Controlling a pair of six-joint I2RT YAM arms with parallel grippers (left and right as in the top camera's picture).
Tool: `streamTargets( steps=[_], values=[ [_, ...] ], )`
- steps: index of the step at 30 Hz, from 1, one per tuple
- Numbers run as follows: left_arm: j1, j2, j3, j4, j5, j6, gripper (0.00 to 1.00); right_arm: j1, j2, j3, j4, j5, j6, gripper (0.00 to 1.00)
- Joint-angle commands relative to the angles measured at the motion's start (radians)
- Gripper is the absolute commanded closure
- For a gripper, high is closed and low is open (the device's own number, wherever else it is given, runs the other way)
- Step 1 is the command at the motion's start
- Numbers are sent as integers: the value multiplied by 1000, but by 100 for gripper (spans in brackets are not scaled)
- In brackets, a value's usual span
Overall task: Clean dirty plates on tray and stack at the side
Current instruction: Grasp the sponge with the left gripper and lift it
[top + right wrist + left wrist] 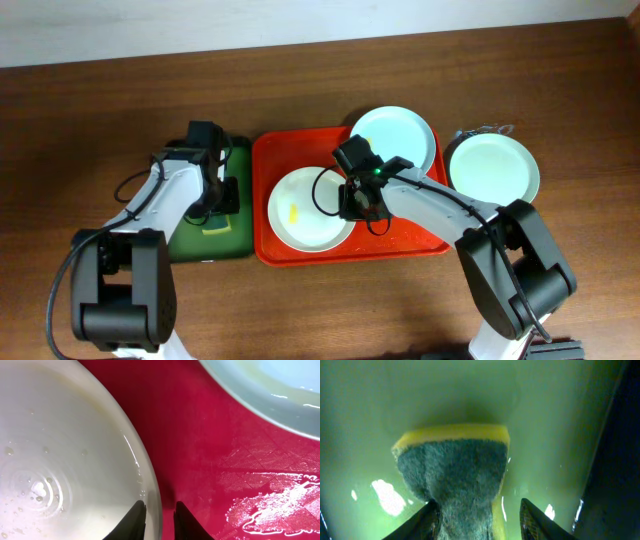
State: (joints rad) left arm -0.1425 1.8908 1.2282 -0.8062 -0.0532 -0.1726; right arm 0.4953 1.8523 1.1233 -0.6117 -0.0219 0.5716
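My left gripper is to grab the yellow sponge across its dark green scouring side [452, 465], so that an end of the sponge stays free to clean the dirty plate.
On the red tray [268, 150] lies a white plate [300, 210] with a small yellow smear on it. My right gripper [362, 205] is at this plate's right rim. In the right wrist view its jaws [160, 503] stand slightly open astride the rim, one finger over the plate [65, 460] and the other over the red tray [210, 435]. A second plate [393, 138] sits at the tray's far right corner. My left gripper [225, 195] hangs over the dark green tray [195, 240]. Its jaws [479, 502] are open around a yellow sponge with a dark green scouring face [452, 465]; one finger touches it and the other stands apart.
A third pale-mint plate [492, 168] rests on the table to the right of the red tray, with a wire object [485, 130] just behind it. A wet patch [280, 505] shines on the tray floor. The second plate's edge [270, 380] lies close ahead of the right gripper.
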Motion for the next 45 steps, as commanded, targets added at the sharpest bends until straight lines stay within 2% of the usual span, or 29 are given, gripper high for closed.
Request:
streamTargets(
  steps=[1, 6, 10, 15, 19, 25, 27, 30, 32, 42, 43, 45],
  values=[
    [8, 13, 90, -68, 32, 9, 48, 8, 9, -8, 0, 19, 0, 78],
    [8, 13, 162, -135, 32, 9, 41, 8, 9, -8, 0, 19, 0, 78],
    [8, 13, 161, -142, 31, 9, 40, 8, 9, -8, 0, 19, 0, 78],
    [8, 13, 145, -145, 21, 9, 42, 8, 9, -8, 0, 19, 0, 78],
    [8, 13, 117, -121, 5, 8, 51, 8, 9, -8, -1, 19, 0, 78],
    [10, 13, 30, -50, 4, 0, 50, 8, 9, -8, -1, 19, 0, 78],
    [22, 13, 13, -39, -19, -52, 52, 8, 9, -8, 0, 19, 0, 78],
    [40, 13, 13, -35, -22, -63, 54, 8, 9, -8, 0, 19, 0, 78],
    [47, 13, 13, -39, -21, -63, 60, 8, 9, -8, 0, 19, 0, 78],
    [47, 13, -46, 16, -13, -63, 73, 8, 9, -8, -1, 19, 0, 78],
    [47, 13, -64, 34, -10, -63, 77, 8, 9, -8, -1, 19, 0, 78],
    [47, 13, -78, 46, -10, -63, 100, 8, 9, -8, -1, 19, 0, 73]
  ],
)
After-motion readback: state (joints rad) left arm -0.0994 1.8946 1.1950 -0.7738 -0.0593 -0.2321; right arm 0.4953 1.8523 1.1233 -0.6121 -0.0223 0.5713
